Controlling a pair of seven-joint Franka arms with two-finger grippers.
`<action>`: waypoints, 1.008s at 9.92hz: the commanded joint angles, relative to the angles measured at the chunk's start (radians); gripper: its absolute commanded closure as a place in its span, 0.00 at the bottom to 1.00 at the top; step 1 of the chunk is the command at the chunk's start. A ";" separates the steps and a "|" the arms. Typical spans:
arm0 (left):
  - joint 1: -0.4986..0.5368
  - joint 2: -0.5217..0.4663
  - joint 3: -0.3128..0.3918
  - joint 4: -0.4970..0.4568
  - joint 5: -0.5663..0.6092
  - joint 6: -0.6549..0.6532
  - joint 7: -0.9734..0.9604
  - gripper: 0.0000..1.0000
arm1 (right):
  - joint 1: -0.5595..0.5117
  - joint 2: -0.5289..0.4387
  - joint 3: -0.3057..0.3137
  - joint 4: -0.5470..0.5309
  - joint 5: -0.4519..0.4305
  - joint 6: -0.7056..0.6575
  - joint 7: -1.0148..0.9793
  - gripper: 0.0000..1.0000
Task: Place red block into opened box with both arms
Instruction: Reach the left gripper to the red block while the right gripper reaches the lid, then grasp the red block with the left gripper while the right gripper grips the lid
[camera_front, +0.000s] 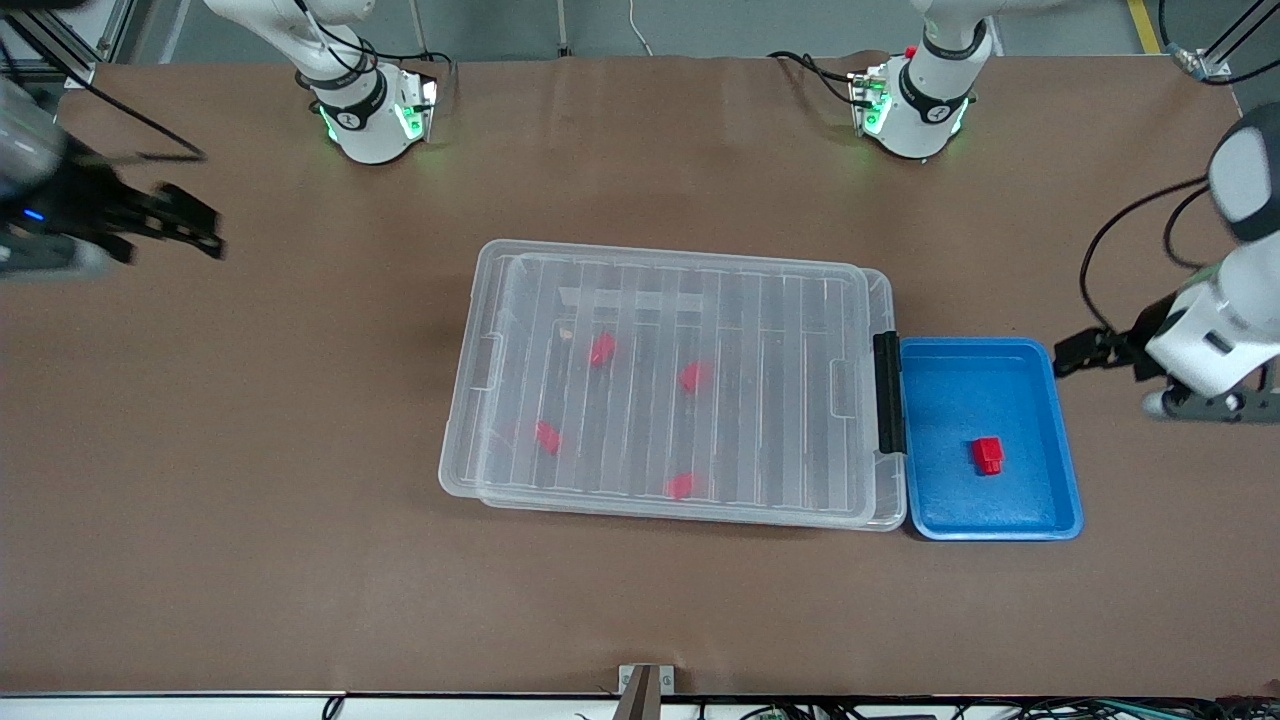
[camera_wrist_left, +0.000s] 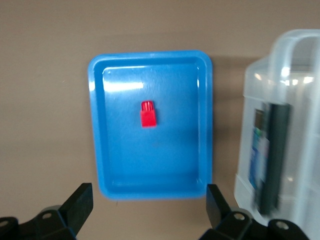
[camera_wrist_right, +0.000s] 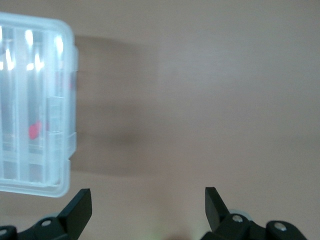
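Observation:
My left gripper needs to grab the red block by its square body next, to put it into the opened box.
The red block lies in a blue tray. The tray stands beside the box, toward the left arm's end of the table. A ribbed clear lid lies on the box, with a black clip on the short side next to the tray. My left gripper is open and empty, over the table at the tray's outer edge. My right gripper is open and empty, over bare table toward the right arm's end.
Several other red blocks lie inside the box under the lid. Brown table surface surrounds the box and tray. The two arm bases stand at the table's edge farthest from the front camera.

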 joint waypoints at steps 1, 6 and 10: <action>0.021 0.082 -0.005 -0.120 0.049 0.189 0.008 0.00 | 0.021 0.194 0.118 0.014 -0.013 0.122 0.142 0.00; 0.049 0.358 -0.003 -0.131 0.052 0.539 0.006 0.00 | 0.076 0.302 0.121 -0.108 -0.028 0.394 0.147 0.00; 0.043 0.417 -0.006 -0.131 0.050 0.592 -0.011 0.38 | 0.098 0.320 0.123 -0.203 -0.068 0.521 0.147 0.00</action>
